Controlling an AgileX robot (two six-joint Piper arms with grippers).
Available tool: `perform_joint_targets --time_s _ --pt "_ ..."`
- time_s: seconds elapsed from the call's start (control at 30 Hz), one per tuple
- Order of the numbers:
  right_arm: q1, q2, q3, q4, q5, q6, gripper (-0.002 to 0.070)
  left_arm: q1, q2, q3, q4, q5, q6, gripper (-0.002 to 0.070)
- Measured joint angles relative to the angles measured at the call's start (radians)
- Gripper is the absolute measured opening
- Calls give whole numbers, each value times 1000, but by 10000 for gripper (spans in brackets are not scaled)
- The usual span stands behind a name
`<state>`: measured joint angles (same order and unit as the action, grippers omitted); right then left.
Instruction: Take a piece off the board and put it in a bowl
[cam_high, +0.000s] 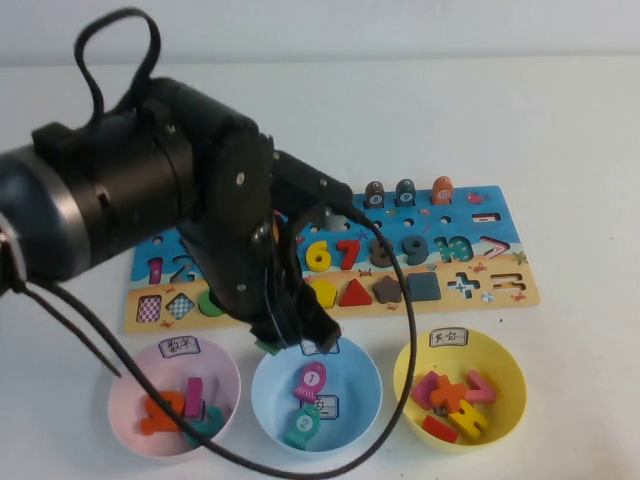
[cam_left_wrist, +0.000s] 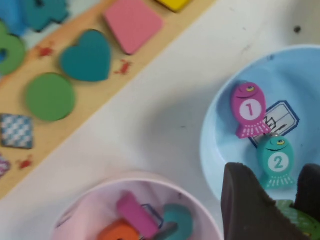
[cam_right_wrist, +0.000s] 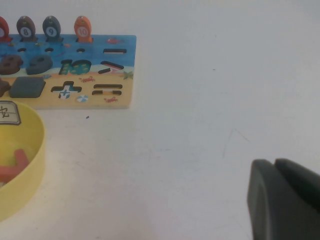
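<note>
In the high view the green fish piece is still above the light blue bowl's rim (cam_high: 262, 360), so my left gripper lowers it into the bowl next before releasing it.
My left gripper (cam_high: 292, 335) is shut on the green fish piece (cam_left_wrist: 295, 218), of which a green edge shows in the high view (cam_high: 266, 347). It hangs over the light blue bowl (cam_high: 268, 388), which also shows in the left wrist view (cam_left_wrist: 214, 145). In that view the left gripper (cam_left_wrist: 274, 176) is above the bowl's inside. The bowl holds a magenta fish "1" (cam_left_wrist: 248, 109) and a teal fish "2" (cam_left_wrist: 276, 160). The board (cam_high: 500, 292) lies behind the bowls. My right gripper (cam_right_wrist: 274, 163) is shut and empty over bare table, right of the board (cam_right_wrist: 120, 95).
A pink bowl (cam_high: 125, 400) with several pieces stands left of the blue bowl and a yellow bowl (cam_high: 505, 380) with several pieces stands right of it. The left arm's cable loops past the bowls. Fish pegs stand along the board's far edge.
</note>
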<state>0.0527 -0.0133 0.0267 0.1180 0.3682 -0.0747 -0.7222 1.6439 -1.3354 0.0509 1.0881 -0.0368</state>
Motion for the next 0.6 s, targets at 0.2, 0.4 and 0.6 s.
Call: perform_joint_targets --time_s 0.2,0.4,0.6 --pt "0 0 0 0 0 0 -17 -23 -2 163 -39 -182 37 181" --pt "0 0 0 0 0 0 -17 -23 0 223 -51 -291 95 181" --pt "0 0 0 0 0 0 -17 -23 29 223 -51 -290 268 181"
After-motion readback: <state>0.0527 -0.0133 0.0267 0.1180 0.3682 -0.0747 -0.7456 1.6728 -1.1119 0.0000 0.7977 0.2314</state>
